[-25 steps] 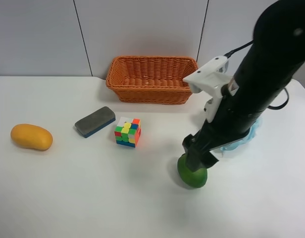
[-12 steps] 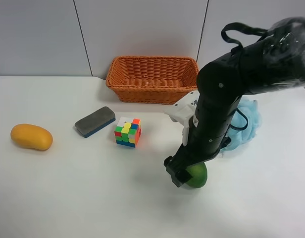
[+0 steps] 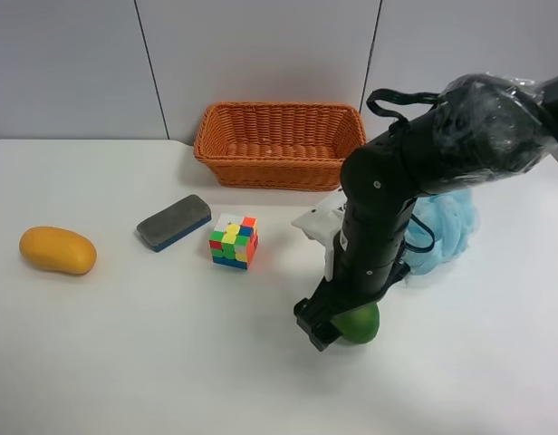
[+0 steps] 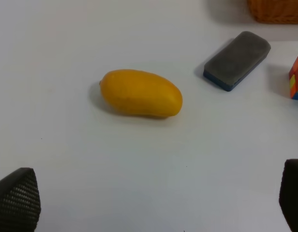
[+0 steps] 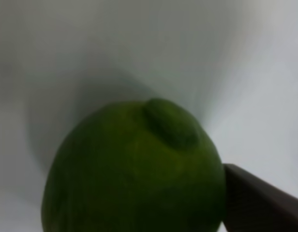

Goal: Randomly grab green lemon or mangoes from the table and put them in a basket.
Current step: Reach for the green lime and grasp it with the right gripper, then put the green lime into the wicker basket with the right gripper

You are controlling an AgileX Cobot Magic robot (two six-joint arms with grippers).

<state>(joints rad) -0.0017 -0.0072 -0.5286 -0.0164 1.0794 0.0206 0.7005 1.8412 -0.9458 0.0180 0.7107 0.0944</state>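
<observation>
My fingers reach down beside the green lemon (image 3: 363,323), close to the table, and closing now would catch it, so it is time for my right gripper to close on the lemon.
The green lemon (image 3: 363,323) lies on the white table (image 3: 170,362) at the front right. It fills the right wrist view (image 5: 134,174). My right gripper (image 3: 338,326) is down around it. One finger (image 5: 260,203) rests against its side; the other finger is hidden, so I cannot tell whether the grip is closed. The mango (image 3: 57,250) lies at the far left of the table. It also shows in the left wrist view (image 4: 141,93), ahead of my left gripper (image 4: 154,205), which is open and empty. The orange basket (image 3: 261,170) stands at the back.
A grey eraser (image 3: 174,221) and a colourful puzzle cube (image 3: 234,240) lie between the mango and the lemon. A light-blue mesh bath puff (image 3: 447,227) lies behind the right arm. The basket's corner (image 4: 277,12) shows in the left wrist view.
The right arm has folded down lower over the lemon, and its gripper has come down around the fruit. The lemon stays on the table. The mango, eraser and cube have not moved.
</observation>
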